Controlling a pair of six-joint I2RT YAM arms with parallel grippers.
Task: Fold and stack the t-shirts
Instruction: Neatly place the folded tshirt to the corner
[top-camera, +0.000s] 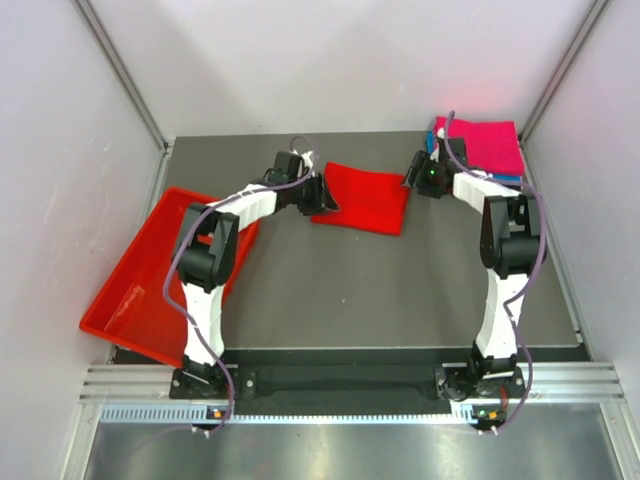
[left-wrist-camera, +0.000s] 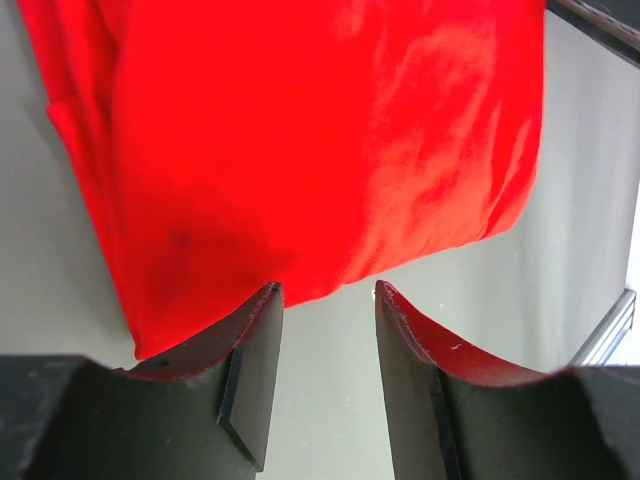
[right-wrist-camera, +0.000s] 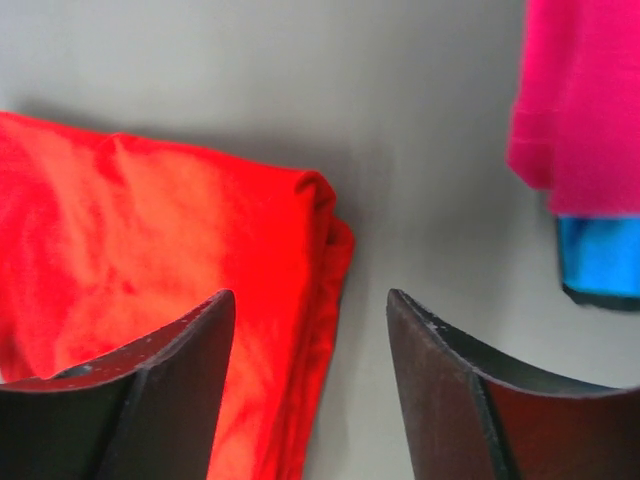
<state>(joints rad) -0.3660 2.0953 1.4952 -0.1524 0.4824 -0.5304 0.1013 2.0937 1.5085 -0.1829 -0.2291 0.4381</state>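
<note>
The robot should stack the red t-shirt still folded, so its right gripper should next grab the red t-shirt by its folded edge facing the magenta-pink t-shirt.
A folded bright red t-shirt lies flat at the middle back of the dark table. My left gripper is at its left edge. In the left wrist view that gripper is open with bare table between its jaws, and the red t-shirt lies just past the fingertips. My right gripper is at the shirt's right edge. In the right wrist view it is open over the folded edge of the red t-shirt. A magenta-pink t-shirt lies folded on a teal-blue one at the back right.
A rigid red plastic tray sits tilted over the table's left edge, beside the left arm. Pale walls close in the left, right and back sides. The pink and teal stack lies just right of my right gripper.
</note>
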